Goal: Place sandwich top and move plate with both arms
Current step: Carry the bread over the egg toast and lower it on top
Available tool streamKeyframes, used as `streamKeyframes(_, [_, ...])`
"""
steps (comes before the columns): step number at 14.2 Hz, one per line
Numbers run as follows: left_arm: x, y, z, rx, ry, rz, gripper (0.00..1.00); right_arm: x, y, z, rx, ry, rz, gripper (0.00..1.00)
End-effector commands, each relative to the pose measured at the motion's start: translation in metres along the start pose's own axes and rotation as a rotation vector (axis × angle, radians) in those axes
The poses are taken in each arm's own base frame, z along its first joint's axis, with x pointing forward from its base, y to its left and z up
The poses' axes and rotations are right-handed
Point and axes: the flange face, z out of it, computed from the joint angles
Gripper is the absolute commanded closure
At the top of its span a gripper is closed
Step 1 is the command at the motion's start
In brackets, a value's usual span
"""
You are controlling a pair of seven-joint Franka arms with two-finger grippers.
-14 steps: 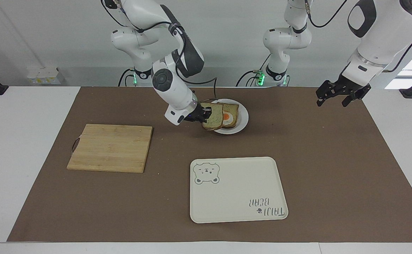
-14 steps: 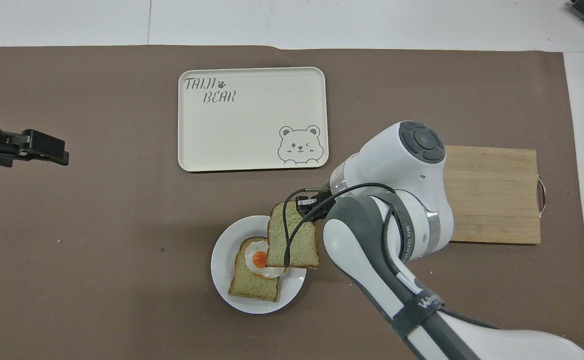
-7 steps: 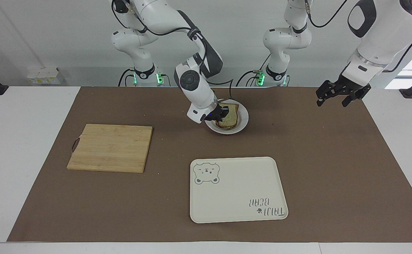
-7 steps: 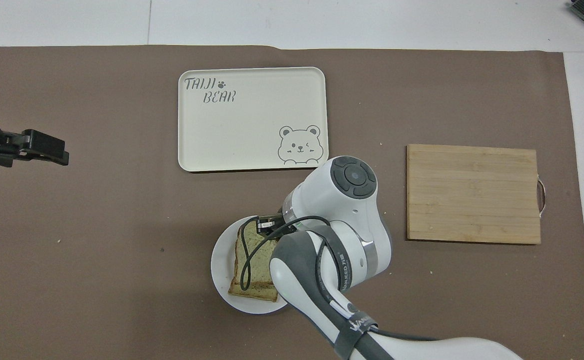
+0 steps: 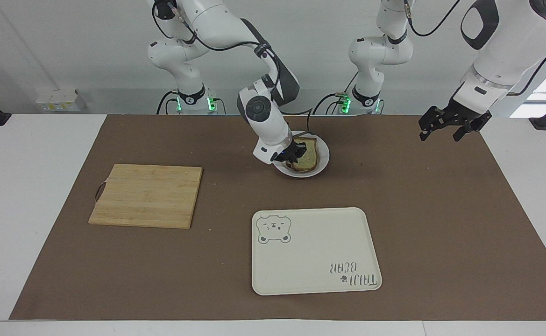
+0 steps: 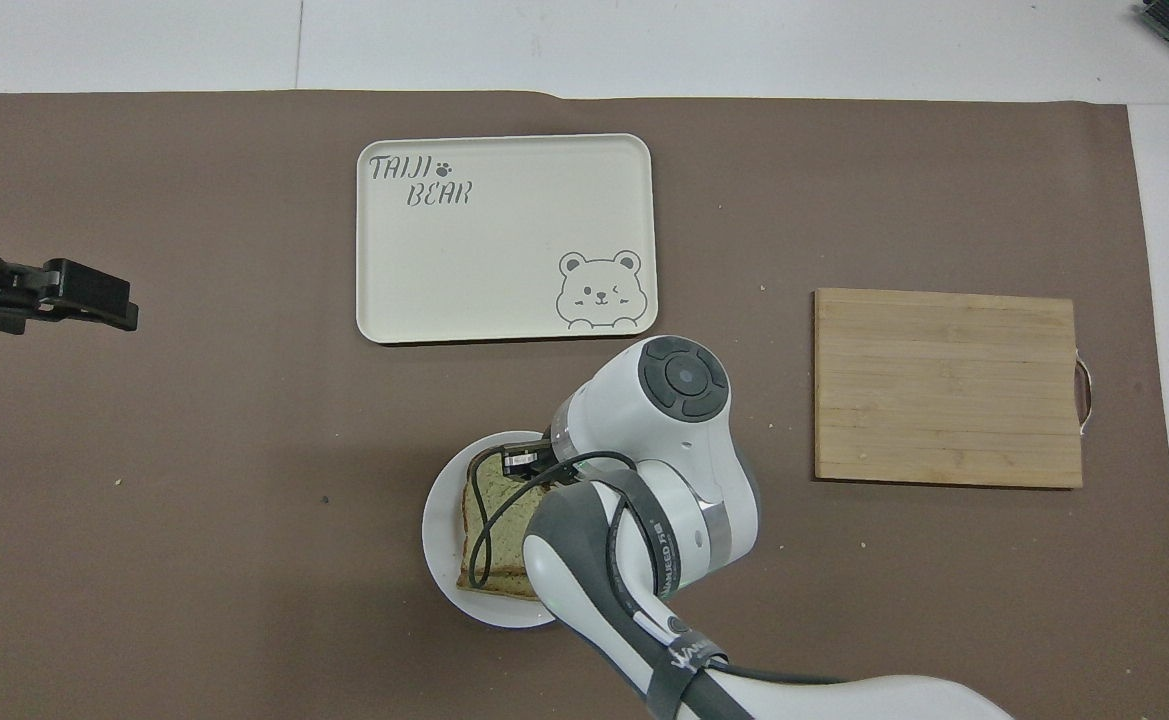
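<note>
I should let go of the sandwich top (image 6: 508, 504) with my right gripper. The sandwich top is over the egg slice on the white plate, so the sandwich top would rest there.
The sandwich top (image 5: 308, 157) lies flat on the white plate (image 5: 323, 161), covering the egg slice, whose egg is hidden. In the overhead view the sandwich top (image 6: 497, 530) covers less than half of the plate (image 6: 438, 522). My right gripper (image 5: 297, 152) is down at the slice's edge toward the right arm's end, shut on it; the overhead view shows this gripper (image 6: 519, 463) partly under its own wrist. My left gripper (image 5: 440, 136) hangs open and empty over the mat at the left arm's end, and it waits there; it also shows in the overhead view (image 6: 94, 297).
A cream tray (image 5: 315, 252) with a bear drawing lies farther from the robots than the plate; it also shows in the overhead view (image 6: 504, 240). A wooden cutting board (image 5: 146, 195) lies toward the right arm's end, also seen from overhead (image 6: 947, 387).
My right gripper carried the sandwich top from beside the plate over the egg slice and lowered it flat onto it, hiding the egg. The left arm has not moved.
</note>
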Motion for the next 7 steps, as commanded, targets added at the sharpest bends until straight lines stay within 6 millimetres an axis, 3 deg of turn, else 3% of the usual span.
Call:
streamKeyframes(1, [-0.003,-0.002,0.0,-0.011,-0.004,0.008,0.0,-0.002,0.003,0.001,0.021,0.004,0.059,1.0])
streamKeyframes(3, [-0.003,0.001,0.003,-0.013,-0.004,0.017,0.0,-0.004,0.004,0.001,0.019,0.002,0.08,0.76])
streamKeyframes(4, [-0.005,0.003,0.006,-0.012,-0.009,0.018,0.0,-0.004,0.005,0.003,0.016,0.0,0.08,0.52])
streamKeyframes(5, [-0.008,0.006,0.01,-0.012,-0.019,0.024,0.0,-0.004,0.003,0.002,0.017,0.002,0.075,0.01])
streamKeyframes(7, [-0.009,0.012,0.026,-0.014,-0.047,0.034,0.0,-0.003,0.0,0.0,0.003,0.017,0.049,0.0])
